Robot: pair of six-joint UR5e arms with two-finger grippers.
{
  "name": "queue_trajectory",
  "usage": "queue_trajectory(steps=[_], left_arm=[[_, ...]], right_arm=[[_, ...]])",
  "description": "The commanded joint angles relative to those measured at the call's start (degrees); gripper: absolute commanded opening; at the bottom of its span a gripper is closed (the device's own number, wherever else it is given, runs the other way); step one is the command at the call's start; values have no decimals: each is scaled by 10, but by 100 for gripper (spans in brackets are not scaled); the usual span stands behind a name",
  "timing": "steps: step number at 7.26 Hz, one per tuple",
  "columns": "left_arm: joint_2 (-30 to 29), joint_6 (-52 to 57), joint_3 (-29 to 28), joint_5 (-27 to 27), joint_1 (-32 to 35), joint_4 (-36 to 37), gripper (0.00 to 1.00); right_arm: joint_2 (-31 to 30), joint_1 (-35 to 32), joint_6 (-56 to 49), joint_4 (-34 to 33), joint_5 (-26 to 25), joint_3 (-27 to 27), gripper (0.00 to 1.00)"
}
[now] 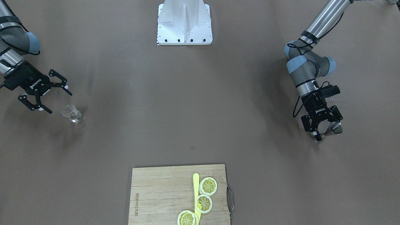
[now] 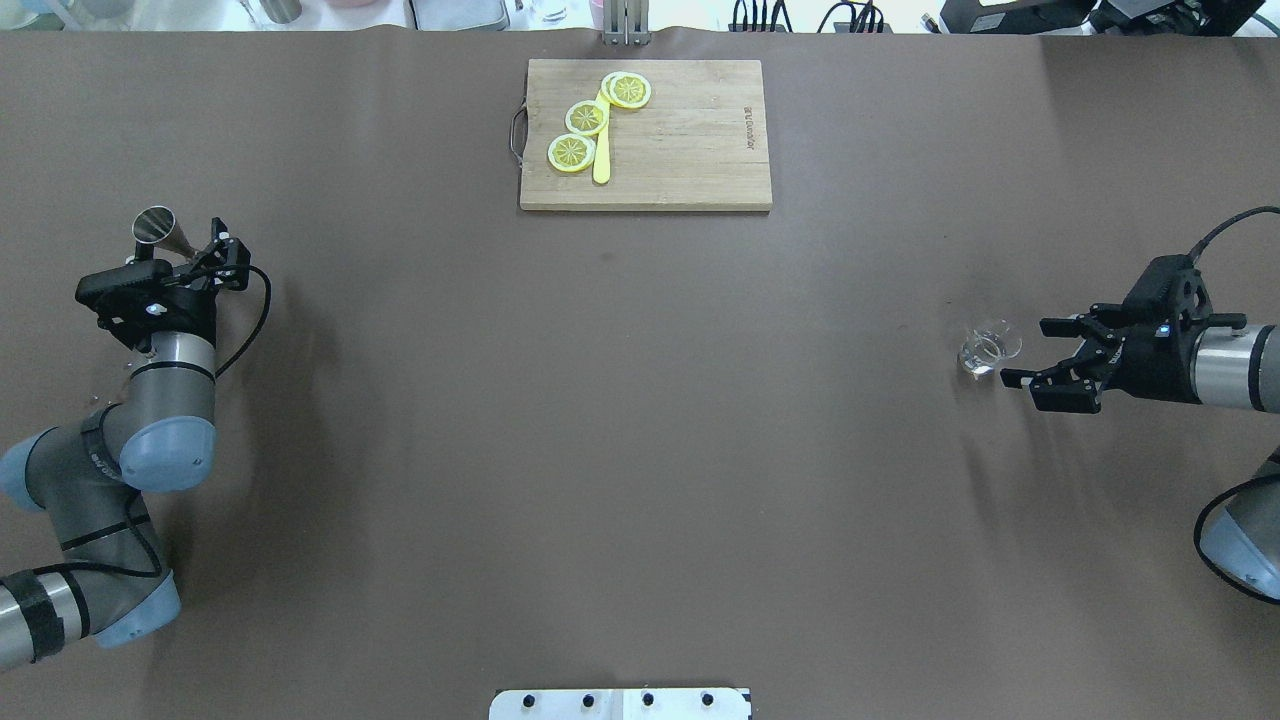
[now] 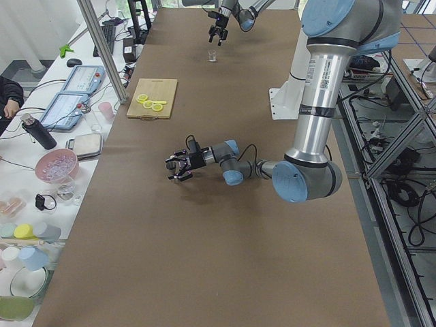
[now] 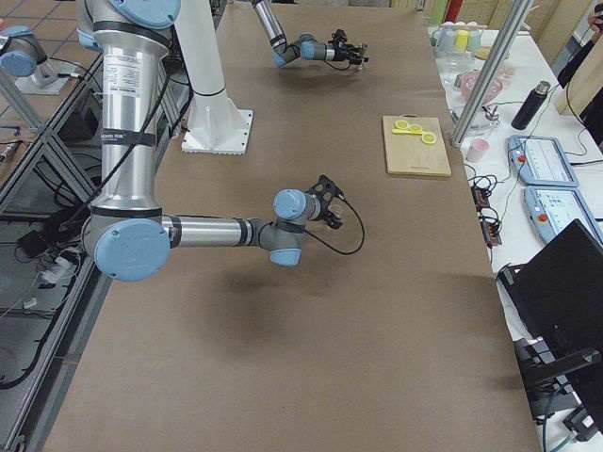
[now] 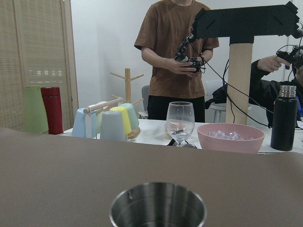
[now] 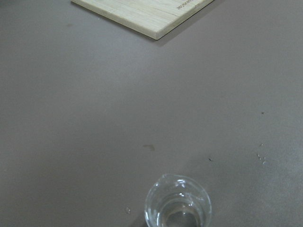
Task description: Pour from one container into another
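My left gripper is to grab the steel jigger next by its narrow middle [image 1: 328, 132], where the slope pinches in, because the jigger gets wide toward its opening [image 1: 336, 128].
The steel jigger [image 1: 333, 128] stands upright at the table's left end, its round mouth [image 5: 158, 208] filling the bottom of the left wrist view. My left gripper [image 1: 328, 131] reaches in level with it, open, one finger on each side of the jigger [image 2: 158, 228]. At the opposite end sits the small clear glass cup [image 1: 72, 114], seen also from overhead [image 2: 988, 350] and from the right wrist [image 6: 177, 205]. My right gripper [image 1: 60, 102] is open just short of the cup, not touching it, its fingertips [image 2: 1045, 325] pointing at the cup.
A wooden cutting board [image 2: 690, 140] with three lemon slices [image 2: 588, 117] and a yellow knife [image 2: 601, 165] lies at the far middle edge. The white robot base [image 1: 184, 22] is on the near side. Operators, a wine glass [image 5: 180, 122] and a pink bowl [image 5: 230, 137] are beyond the table.
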State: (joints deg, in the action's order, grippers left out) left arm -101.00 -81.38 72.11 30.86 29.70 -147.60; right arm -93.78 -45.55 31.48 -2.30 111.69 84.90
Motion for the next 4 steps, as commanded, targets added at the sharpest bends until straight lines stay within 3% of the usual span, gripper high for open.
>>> queue_trajectory(steps=[1, 2, 4], left_arm=[[1, -1, -3, -4, -3, 0, 80], [1, -2, -8, -4, -5, 0, 73], [1, -4, -11, -4, -10, 1, 69]], right_arm=[[7, 22, -8, 20, -26, -17, 100], [15, 31, -39, 16, -38, -18, 100], [34, 35, -86, 20, -38, -45, 100]])
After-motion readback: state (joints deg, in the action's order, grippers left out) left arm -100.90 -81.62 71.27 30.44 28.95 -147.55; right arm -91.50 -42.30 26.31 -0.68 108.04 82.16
